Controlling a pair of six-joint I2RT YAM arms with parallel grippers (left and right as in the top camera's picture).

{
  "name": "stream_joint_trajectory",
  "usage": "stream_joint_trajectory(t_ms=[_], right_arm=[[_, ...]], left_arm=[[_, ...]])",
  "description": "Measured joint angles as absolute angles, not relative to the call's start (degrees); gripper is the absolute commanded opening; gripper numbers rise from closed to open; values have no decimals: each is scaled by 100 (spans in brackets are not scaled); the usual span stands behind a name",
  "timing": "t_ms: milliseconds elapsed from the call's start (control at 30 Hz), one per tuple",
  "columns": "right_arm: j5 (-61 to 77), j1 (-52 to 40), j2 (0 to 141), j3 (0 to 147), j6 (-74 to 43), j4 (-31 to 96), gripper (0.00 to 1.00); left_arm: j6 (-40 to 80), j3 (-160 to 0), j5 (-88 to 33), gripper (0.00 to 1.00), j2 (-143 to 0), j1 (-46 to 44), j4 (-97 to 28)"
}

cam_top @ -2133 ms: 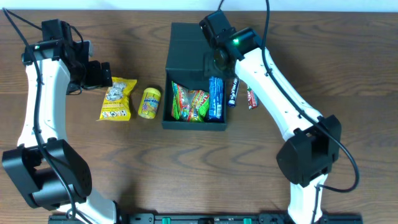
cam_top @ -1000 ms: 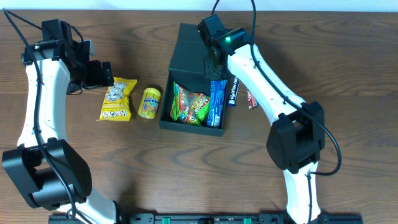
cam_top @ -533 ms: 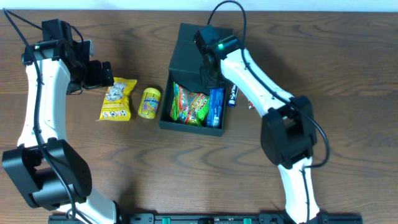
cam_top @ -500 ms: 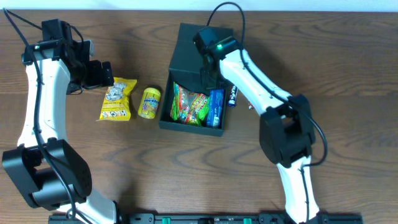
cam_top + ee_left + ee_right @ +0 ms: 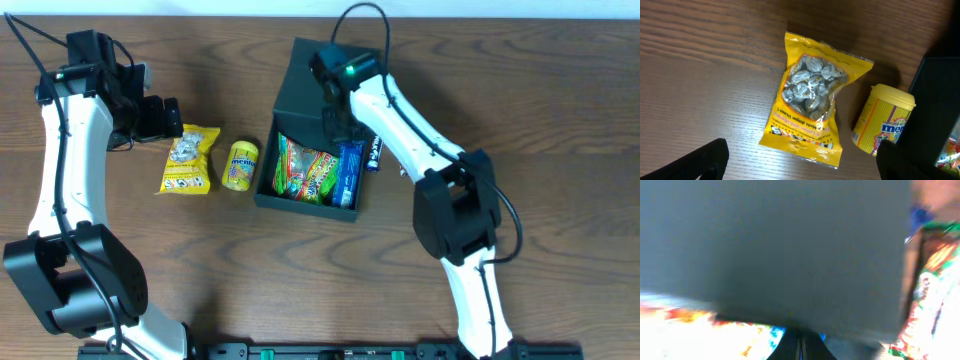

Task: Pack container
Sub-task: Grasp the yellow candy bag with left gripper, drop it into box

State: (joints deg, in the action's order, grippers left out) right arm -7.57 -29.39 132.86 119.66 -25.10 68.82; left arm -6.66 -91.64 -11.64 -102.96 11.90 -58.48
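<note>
Next, my left gripper grips the yellow candy bag [image 5: 188,158] [image 5: 810,100] from above, pinching the bag's sides together across the middle, to lay it flat inside the open container.
The dark teal container [image 5: 300,72] stands open at the table's centre, its flap lid tilted back. Inside lie green-and-red candy packets [image 5: 305,168] and a blue packet [image 5: 347,168]. My right gripper [image 5: 334,122] is at the lid's lower edge over the box's back right corner. In the right wrist view the blurred lid [image 5: 780,250] fills the frame and the fingers [image 5: 800,347] are pressed together below it. My left gripper [image 5: 165,118] is open and empty, just above the top of a yellow candy bag [image 5: 188,158], with its fingers [image 5: 800,160] wide apart over the bag [image 5: 810,100].
A yellow Mentos tub [image 5: 241,165] lies between the bag and the container; it also shows in the left wrist view [image 5: 885,120]. A dark packet [image 5: 374,150] and a red packet [image 5: 403,170] lie right of the container, partly under my right arm.
My right arm has swung left and its gripper has moved down from the lid's right edge to its lower edge. The container has turned and shifted slightly left. The left arm has not moved.
</note>
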Motion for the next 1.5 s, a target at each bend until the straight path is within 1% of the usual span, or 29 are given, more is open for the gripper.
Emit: stream_joint_trajectory(t_ms=[33,67,133,167,233,367,533,633,767,800,833,900,933,1067,1100,1133,1167,1267,1333,1500], right_arm=[[-755,-2934,13168,12064,-2497,6890,1],[-753,-2928,13013,12132,-2475,6851,4],[-751,-2888,12529,12243,-2405,6779,40],[-749,-2849,12326,12285,-2390,6785,43],[-749,-2740,11935,12348,-2316,6794,61],[-609,-2443,11504,12446,-2115,6812,70],[-97,-2182,11568,12440,-1813,6838,70],[36,-2145,11585,12438,-1745,6838,74],[126,-2110,11585,12422,-1671,6879,75],[137,-2097,11585,12381,-1625,6886,74],[154,-2091,11585,12324,-1597,6890,75],[156,-2084,11585,12140,-1566,6895,74],[158,-2080,11585,12009,-1562,6895,74],[158,-2075,11587,11681,-1553,6904,75],[158,-2075,11587,11638,-1544,6906,74],[158,-2075,11587,11574,-1540,6906,75],[158,-2075,11587,11563,-1540,6914,74],[158,-2053,11587,11563,-1538,6912,75],[161,-1966,11587,11561,-1529,6925,73],[161,-1590,11587,11439,-1448,7166,53]], left_arm=[[-701,-9164,-1166,95,-10296,1190,-5846],[-746,-9159,-1181,95,-10294,1190,-5837],[-891,-9105,-1317,95,-10296,1190,-5754],[-950,-9067,-1382,95,-10296,1190,-5717],[-1133,-8899,-1516,95,-10296,1181,-5527],[-1481,-8307,-1645,95,-10304,1120,-5048],[-1750,-7461,-1686,95,-10451,976,-4257],[-1828,-7135,-1710,95,-10503,891,-4003],[-1872,-6812,-1704,100,-10506,766,-3645],[-1892,-6744,-1664,89,-10506,738,-3535],[-1874,-6696,-1616,83,-10506,731,-3459],[-1911,-6598,-1461,64,-10506,727,-3328],[-1894,-6578,-1404,53,-10506,727,-3310],[-1763,-6565,-1168,29,-10508,725,-3271],[-1726,-6565,-1129,20,-10506,725,-3273],[-1695,-6565,-1087,7,-10506,720,-3271],[-1662,-6565,-1061,6,-10506,716,-3264],[-1608,-6587,-947,6,-10447,711,-3253],[-1553,-6637,-899,6,-10447,709,-3321],[-1505,-7153,-856,6,-10447,709,-3946]])
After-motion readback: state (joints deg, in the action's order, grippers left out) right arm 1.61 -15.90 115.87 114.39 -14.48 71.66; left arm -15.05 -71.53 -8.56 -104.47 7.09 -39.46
